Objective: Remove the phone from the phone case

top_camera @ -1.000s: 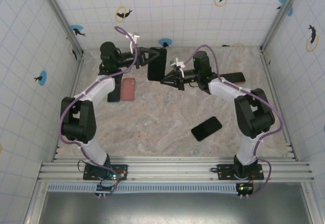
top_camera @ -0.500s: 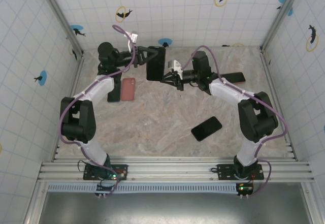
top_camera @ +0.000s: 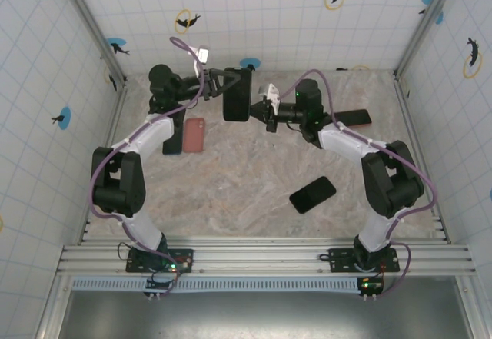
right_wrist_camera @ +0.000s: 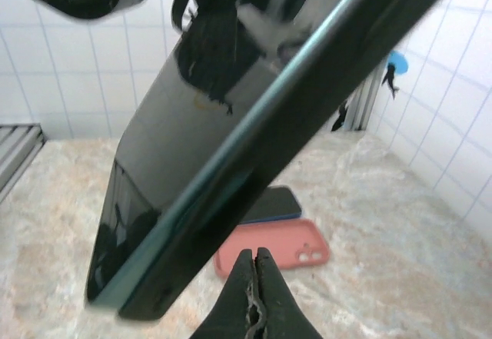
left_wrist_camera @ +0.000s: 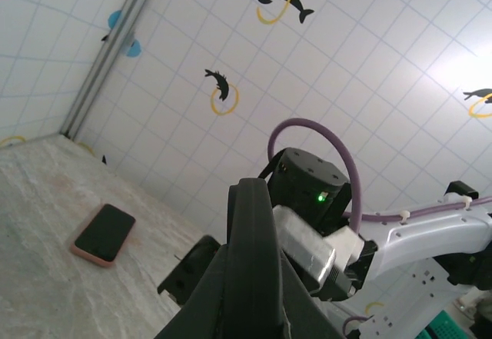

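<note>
My right gripper needs to open again next, as it is shut beside the phone (right_wrist_camera: 173,124), and then it needs to move up to close on the black case's edge (right_wrist_camera: 188,258).
My left gripper (top_camera: 224,87) holds a black phone case (top_camera: 237,95) with the phone in it, upright above the far part of the table. In the left wrist view the case's dark edge (left_wrist_camera: 256,231) stands between the two fingers of the left gripper (left_wrist_camera: 257,297), which is shut on it. The right wrist view shows the phone's glossy screen (right_wrist_camera: 177,147) and teal rim set in the black case (right_wrist_camera: 307,93). My right gripper (right_wrist_camera: 254,289) is shut with nothing between its fingers, its tip just below the case's edge. From above, the right gripper (top_camera: 267,113) sits at the case's right side.
An empty pink case (top_camera: 194,134) and a dark phone (top_camera: 173,141) lie on the table below the left arm. Another black phone (top_camera: 312,194) lies in the middle right. A phone in a pink case (top_camera: 356,117) lies behind the right arm. Tiled walls enclose the table.
The right gripper's fingers have closed fully and it has shifted slightly up along the case's right side. The left gripper still holds the cased phone, barely moved.
</note>
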